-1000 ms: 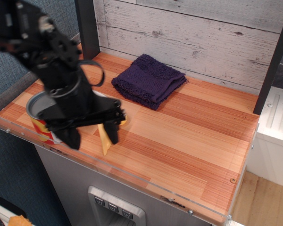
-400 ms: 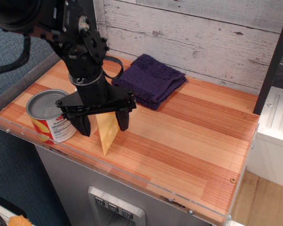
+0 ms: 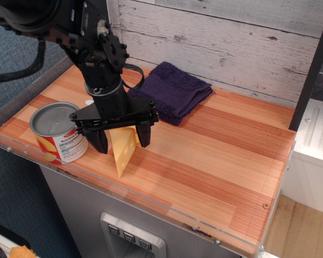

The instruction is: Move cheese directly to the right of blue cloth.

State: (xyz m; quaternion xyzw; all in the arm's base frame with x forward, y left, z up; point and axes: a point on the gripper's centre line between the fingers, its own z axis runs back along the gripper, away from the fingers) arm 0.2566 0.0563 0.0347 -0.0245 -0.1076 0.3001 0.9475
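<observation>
The cheese should go directly beside the blue cloth (image 3: 171,91), so my gripper should take hold of it by its broad end (image 3: 123,136) next.
The cheese (image 3: 123,152), a yellow wedge with round holes, stands on the wooden tabletop near the front edge. The blue cloth (image 3: 171,91), a dark navy folded towel, lies at the back near the plank wall. My black gripper (image 3: 124,140) hangs over the cheese with its two fingers open, one on each side of the wedge's upper part. The fingers straddle the cheese; I cannot tell whether they touch it. The cheese rests on the table.
A tin can (image 3: 58,132) with a red and yellow label stands just left of the gripper. A clear plastic lip (image 3: 151,196) runs along the table's front edge. A dark post (image 3: 311,70) stands at the right rear. Bare wooden tabletop (image 3: 226,156) lies right of the cloth.
The arm has swung from low over the can to upright behind the cheese. The open fingers have come down around the wedge. The cheese and cloth have not moved.
</observation>
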